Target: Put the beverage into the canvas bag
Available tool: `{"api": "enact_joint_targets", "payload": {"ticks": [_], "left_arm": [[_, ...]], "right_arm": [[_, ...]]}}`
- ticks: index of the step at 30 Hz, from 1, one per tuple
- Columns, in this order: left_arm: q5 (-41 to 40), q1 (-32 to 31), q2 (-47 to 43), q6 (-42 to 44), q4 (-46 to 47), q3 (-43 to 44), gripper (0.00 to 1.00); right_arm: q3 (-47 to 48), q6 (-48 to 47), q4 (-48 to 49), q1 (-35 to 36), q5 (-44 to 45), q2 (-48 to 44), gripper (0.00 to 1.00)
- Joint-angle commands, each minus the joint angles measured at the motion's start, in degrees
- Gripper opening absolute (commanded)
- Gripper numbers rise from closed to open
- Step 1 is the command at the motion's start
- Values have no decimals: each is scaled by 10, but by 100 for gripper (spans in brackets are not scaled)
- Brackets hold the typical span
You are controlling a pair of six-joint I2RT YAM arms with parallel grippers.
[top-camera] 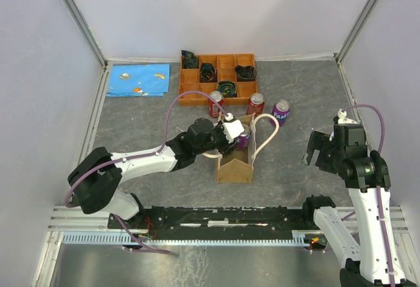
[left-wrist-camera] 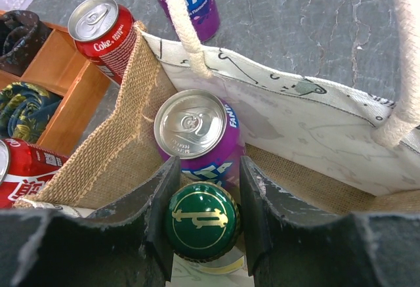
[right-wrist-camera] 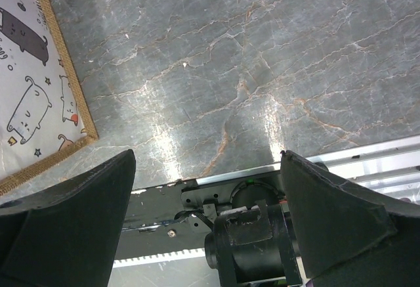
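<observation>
The bottle is inside the sides of the canvas bag (top-camera: 234, 166), beside the Fanta can, and would land in the bag, so the left gripper needs to release it now.
The canvas bag (top-camera: 234, 166) stands open mid-table, tan burlap with cream loop handles (top-camera: 266, 136). A purple Fanta can (top-camera: 243, 140) stands upright inside it, also seen in the left wrist view (left-wrist-camera: 197, 129). My left gripper (top-camera: 231, 131) is over the bag's mouth, shut on a bottle with a green and gold cap (left-wrist-camera: 201, 220), held upright just left of the can and inside the burlap wall (left-wrist-camera: 125, 123). My right gripper (top-camera: 319, 148) is open and empty to the right of the bag, above bare table (right-wrist-camera: 207, 159).
Two red cans (top-camera: 216, 103) (top-camera: 255, 104) and another purple Fanta can (top-camera: 281, 111) stand behind the bag. An orange compartment tray (top-camera: 190, 95) with dark items sits at the back. A blue cloth (top-camera: 138, 79) lies back left. The bag's cat-print side (right-wrist-camera: 33, 70) shows in the right wrist view.
</observation>
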Motion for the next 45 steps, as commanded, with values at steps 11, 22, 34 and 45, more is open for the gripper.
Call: {"api": "enact_joint_targets", "payload": {"ticks": [11,22,34,45], "left_arm": [[-36,3,18,52,54,58,56],[-43,3,-6,24,23,73,99],[-114,70,-37,-123,-80,228,99],[-50,217,154,-203,-443,547,99]], "right_arm": [[2,-8,8,-2,8,-3,99],[-4,-2,14,-3,6,-3,99],[4,0,18,-2,6,8,99],[-2,4,36,-2,-2,22,99]]}}
